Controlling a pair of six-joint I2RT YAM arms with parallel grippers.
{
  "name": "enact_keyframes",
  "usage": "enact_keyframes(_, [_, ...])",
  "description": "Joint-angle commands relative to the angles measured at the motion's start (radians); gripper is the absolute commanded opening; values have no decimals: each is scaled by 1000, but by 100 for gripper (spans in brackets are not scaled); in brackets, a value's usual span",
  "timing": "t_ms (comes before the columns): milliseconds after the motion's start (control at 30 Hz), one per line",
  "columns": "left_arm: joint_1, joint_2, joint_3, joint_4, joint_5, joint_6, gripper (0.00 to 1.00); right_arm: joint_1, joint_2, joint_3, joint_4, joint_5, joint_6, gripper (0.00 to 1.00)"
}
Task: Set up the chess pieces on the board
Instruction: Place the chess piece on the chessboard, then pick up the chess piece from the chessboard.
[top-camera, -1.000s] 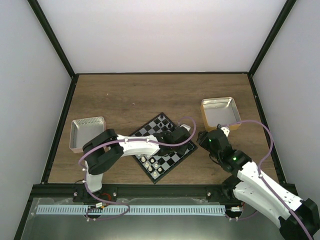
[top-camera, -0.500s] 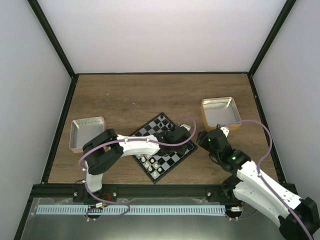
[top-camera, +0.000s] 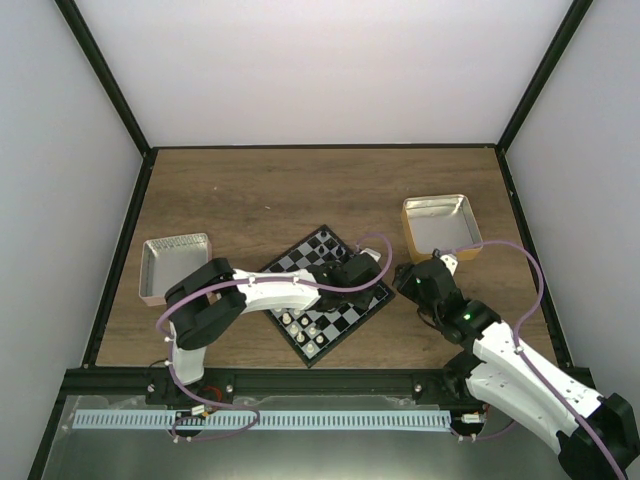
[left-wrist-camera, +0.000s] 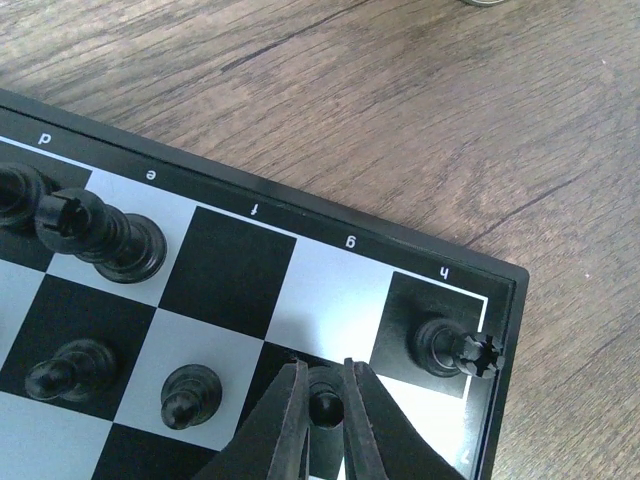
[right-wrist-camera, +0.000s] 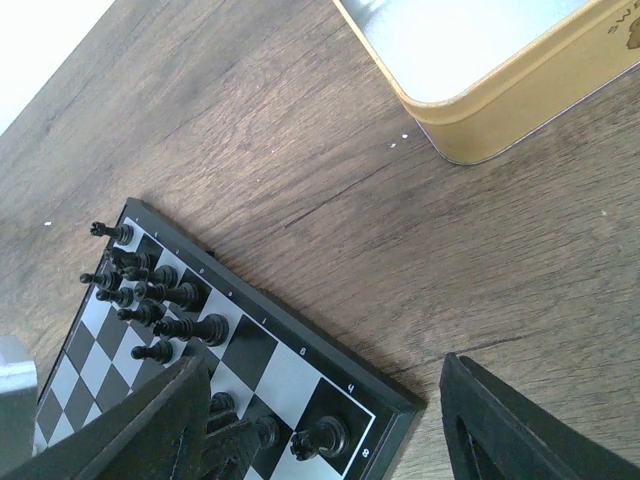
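Note:
The black pawn (left-wrist-camera: 325, 408) stands upright over the flat dark g-file square, so it is time for my left gripper to release it now: the pawn would land.
The board (top-camera: 345, 322) lies tilted at the table's centre. Black pieces (top-camera: 322, 243) stand on its far side and white pieces (top-camera: 303, 330) on its near side. My left gripper (top-camera: 352, 272) reaches over the board's right corner. In the left wrist view the left gripper (left-wrist-camera: 325, 405) is shut on a black pawn (left-wrist-camera: 325, 408) standing on the g-file square. A black rook (left-wrist-camera: 450, 347) stands on the corner square h beside it. A black king (left-wrist-camera: 100, 235) and two pawns (left-wrist-camera: 190, 393) stand to the left. My right gripper (top-camera: 408, 275) is open, just right of the board corner (right-wrist-camera: 400, 405).
A tan-rimmed metal tray (top-camera: 440, 222) sits at the far right, also seen in the right wrist view (right-wrist-camera: 500, 110). A pink-rimmed tray (top-camera: 172, 265) sits at the left. Dark frame posts border the wooden table.

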Motion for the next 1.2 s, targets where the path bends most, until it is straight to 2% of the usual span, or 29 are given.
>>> enact_keyframes(0, [-3, -21, 8, -52, -7, 6, 12, -6, 2, -1, 16, 7, -4, 65])
enact_keyframes(333, [-4, -40, 2, -60, -8, 9, 14, -6, -2, 1, 10, 5, -6, 65])
enact_keyframes(567, [-3, -80, -4, -15, 43, 15, 26, -6, -1, 2, 18, -7, -8, 65])
enact_keyframes(700, [-3, -126, -7, -7, 24, 3, 27, -6, -4, 7, 17, -19, -22, 64])
enact_keyframes(800, [-2, -187, -39, 4, -18, -12, 28, -7, -6, 11, 43, -55, -70, 64])
enact_keyframes(1000, [32, -352, -176, 41, -153, -92, 30, -1, 12, 96, 112, -235, -285, 60])
enact_keyframes(1167, [134, -502, -315, 80, -127, -164, 30, 39, 95, 141, 150, -347, -370, 57])
